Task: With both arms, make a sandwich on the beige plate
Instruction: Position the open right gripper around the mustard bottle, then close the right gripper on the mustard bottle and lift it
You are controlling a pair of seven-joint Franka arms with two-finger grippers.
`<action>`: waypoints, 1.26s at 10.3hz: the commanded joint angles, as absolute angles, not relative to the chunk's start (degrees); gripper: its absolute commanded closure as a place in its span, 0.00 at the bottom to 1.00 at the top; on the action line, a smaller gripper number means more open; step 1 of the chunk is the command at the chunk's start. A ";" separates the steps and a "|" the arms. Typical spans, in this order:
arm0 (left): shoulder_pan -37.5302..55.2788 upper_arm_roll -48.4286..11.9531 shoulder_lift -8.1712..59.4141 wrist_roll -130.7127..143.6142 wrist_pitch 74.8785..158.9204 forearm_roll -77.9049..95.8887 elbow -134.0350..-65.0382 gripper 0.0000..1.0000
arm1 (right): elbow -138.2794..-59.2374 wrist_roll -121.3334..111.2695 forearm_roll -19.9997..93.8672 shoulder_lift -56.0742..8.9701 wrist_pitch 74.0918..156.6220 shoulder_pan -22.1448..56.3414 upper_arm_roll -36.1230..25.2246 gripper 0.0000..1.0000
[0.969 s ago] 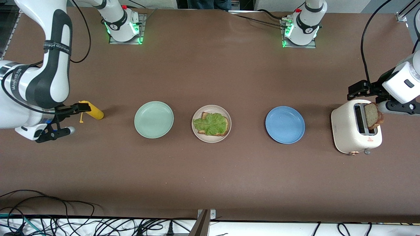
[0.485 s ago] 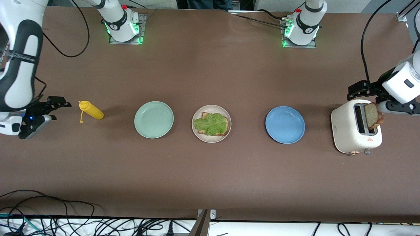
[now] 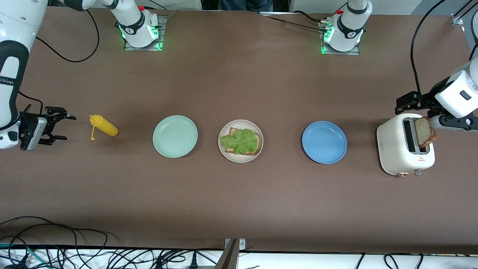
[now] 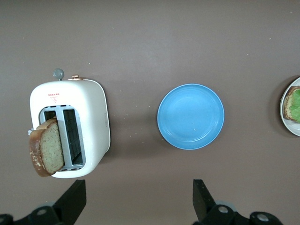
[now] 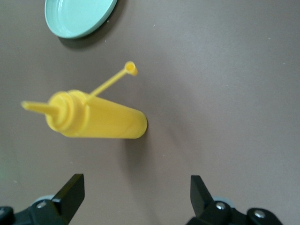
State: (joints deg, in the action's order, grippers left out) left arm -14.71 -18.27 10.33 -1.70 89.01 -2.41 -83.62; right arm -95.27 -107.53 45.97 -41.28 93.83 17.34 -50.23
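Note:
The yellow squeeze bottle's nozzle should stay free to squeeze sauce onto the sandwich, so I will next grab the bottle by its body with my right gripper.
The beige plate sits mid-table between the other two plates. On it lies one bread slice with a ruffled green lettuce leaf on top. A second bread slice sticks up, tilted, out of a slot of the white toaster at the left arm's end. My left gripper hangs open in the air by the toaster, holding nothing. My right gripper is open and holds nothing; it is at the right arm's end, beside a yellow squeeze bottle.
A mint green plate and a blue plate flank the beige one. The yellow bottle stands upright with its cap dangling. Cables run along the table edge nearest the front camera.
My right arm has drawn back from over the yellow bottle toward its end of the table, its gripper still open. The left arm and the toaster's slice have not moved.

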 commanded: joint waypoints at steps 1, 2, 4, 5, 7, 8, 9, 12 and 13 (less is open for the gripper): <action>-15.03 -18.37 9.76 -2.11 89.03 -0.97 -83.76 0.00 | -97.54 -119.57 51.39 -42.89 94.04 15.47 -48.00 0.00; -15.03 -18.37 9.76 -2.20 89.03 -0.97 -83.76 0.00 | -98.43 -122.05 52.46 -43.24 94.04 15.47 -47.73 0.00; -14.94 -18.37 9.76 -2.20 89.03 -0.97 -83.76 0.00 | -100.27 -125.49 53.00 -43.24 94.04 15.38 -46.58 0.00; -15.03 -18.37 9.76 -2.20 89.03 -0.97 -83.76 0.00 | -100.54 -128.73 53.26 -43.50 94.04 15.38 -45.89 0.00; -15.03 -18.37 9.76 -2.20 89.03 -0.97 -83.76 0.00 | -100.63 -135.67 54.83 -43.68 93.87 15.38 -44.83 0.00; -15.03 -18.37 9.76 -2.20 89.03 -0.97 -83.76 0.00 | -100.90 -137.18 55.28 -43.86 93.43 15.29 -44.30 0.00; -15.03 -18.37 9.76 -2.20 89.03 -0.97 -83.76 0.00 | -101.51 -138.15 55.72 -43.94 92.99 15.03 -43.86 0.00; -14.94 -18.37 9.76 -2.20 89.03 -0.97 -83.76 0.00 | -102.13 -140.19 55.81 -43.95 92.55 10.74 -37.73 0.01; -15.03 -18.37 9.76 -2.11 89.03 -0.97 -83.76 0.00 | -102.13 -140.27 55.90 -43.95 92.46 8.11 -34.49 0.14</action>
State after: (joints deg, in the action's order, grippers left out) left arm -14.70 -18.27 10.32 -1.70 89.01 -2.41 -83.62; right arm -101.59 -138.41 54.68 -44.36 93.11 12.04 -38.27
